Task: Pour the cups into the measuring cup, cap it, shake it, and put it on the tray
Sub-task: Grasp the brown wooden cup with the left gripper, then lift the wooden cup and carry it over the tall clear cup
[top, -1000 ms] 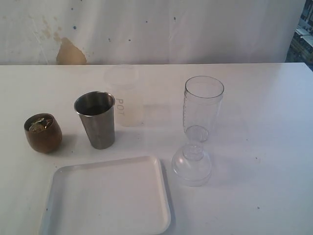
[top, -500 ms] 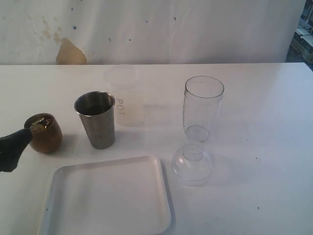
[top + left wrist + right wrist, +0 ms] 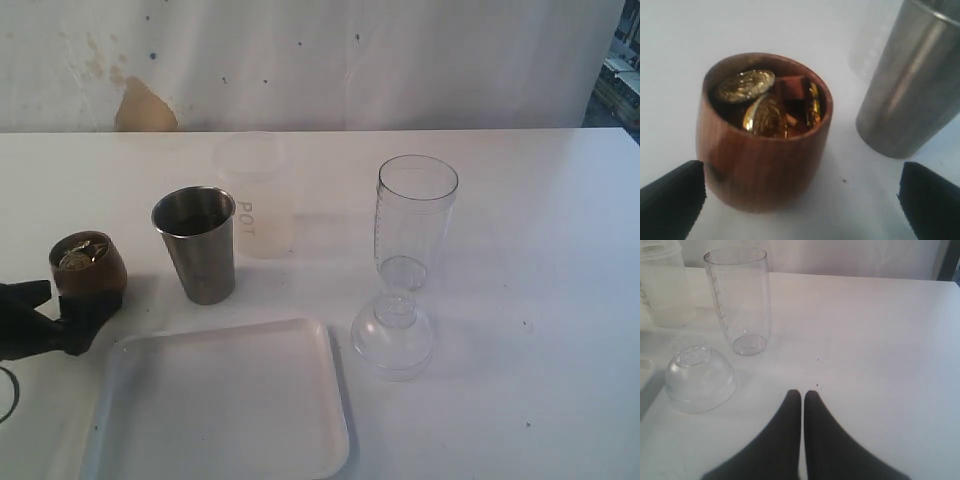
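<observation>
To pour the wooden cup, my left gripper next needs to grab the cup's outer side point(image 3: 112, 275) point(image 3: 762, 167), since gold coins and brown pieces crowd the cup up near its rim.
A small brown wooden cup point(image 3: 88, 268) holding gold coins point(image 3: 745, 85) stands at the table's left. My left gripper point(image 3: 58, 312) is open at the cup's near side. Its black fingers point(image 3: 671, 200) stand wide apart, and the cup point(image 3: 765, 145) is just ahead of the gap, nearer one finger, ungripped. To the cup's right stand the steel tumbler point(image 3: 198, 245) and the frosted lettered cup point(image 3: 258, 195). The clear measuring cup point(image 3: 415, 220) stands upright and open, its domed lid point(image 3: 392, 332) on the table in front. The white tray point(image 3: 220, 400) lies near the front. My right gripper point(image 3: 803, 394) is shut and empty, short of the lid point(image 3: 699, 377).
A white wall with a brown stain point(image 3: 143, 105) backs the table. The tumbler point(image 3: 912, 90) stands close beside the wooden cup. The tray's rim point(image 3: 125, 345) lies just right of my left gripper.
My left gripper has come in from the left edge of the exterior view and moved up to the wooden cup's near side. Nothing else has moved.
</observation>
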Available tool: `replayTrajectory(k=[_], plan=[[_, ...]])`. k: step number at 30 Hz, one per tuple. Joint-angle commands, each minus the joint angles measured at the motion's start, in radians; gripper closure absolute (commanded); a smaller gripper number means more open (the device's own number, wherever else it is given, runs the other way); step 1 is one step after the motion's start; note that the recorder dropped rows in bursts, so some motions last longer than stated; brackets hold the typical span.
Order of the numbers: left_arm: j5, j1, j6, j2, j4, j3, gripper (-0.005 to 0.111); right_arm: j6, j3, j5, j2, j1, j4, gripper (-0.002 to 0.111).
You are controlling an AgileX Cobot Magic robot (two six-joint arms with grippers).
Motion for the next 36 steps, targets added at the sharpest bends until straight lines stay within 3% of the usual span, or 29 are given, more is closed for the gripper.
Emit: replayTrajectory(k=[1, 17, 31, 33, 34, 35, 36], plan=[[-0.049, 0.0, 0.028, 0.097, 0.011, -0.1, 0.002, -0.003, 0.002, -0.006, -0.004, -0.002, 0.0, 0.106], [-0.018, 0.0, 0.043, 0.272, 0.057, -0.326, 0.002, -0.001, 0.002, -0.006, -0.004, -0.002, 0.0, 0.106], [-0.08, 0.0, 0.007, 0.297, 0.093, -0.37, 0.003, -0.001, 0.002, -0.006, -0.004, -0.002, 0.0, 0.106], [-0.078, 0.0, 0.007, 0.297, 0.107, -0.37, 0.02, -0.001, 0.002, -0.006, -0.004, -0.002, 0.0, 0.106], [-0.078, 0.0, 0.012, 0.297, 0.113, -0.37, 0.043, -0.001, 0.002, -0.006, -0.004, -0.002, 0.0, 0.106], [-0.076, 0.0, 0.012, 0.297, 0.127, -0.37, 0.057, -0.001, 0.002, -0.006, -0.004, -0.002, 0.0, 0.106], [-0.072, 0.0, 0.012, 0.297, 0.147, -0.37, 0.09, -0.001, 0.002, -0.006, -0.004, -0.002, 0.0, 0.106]])
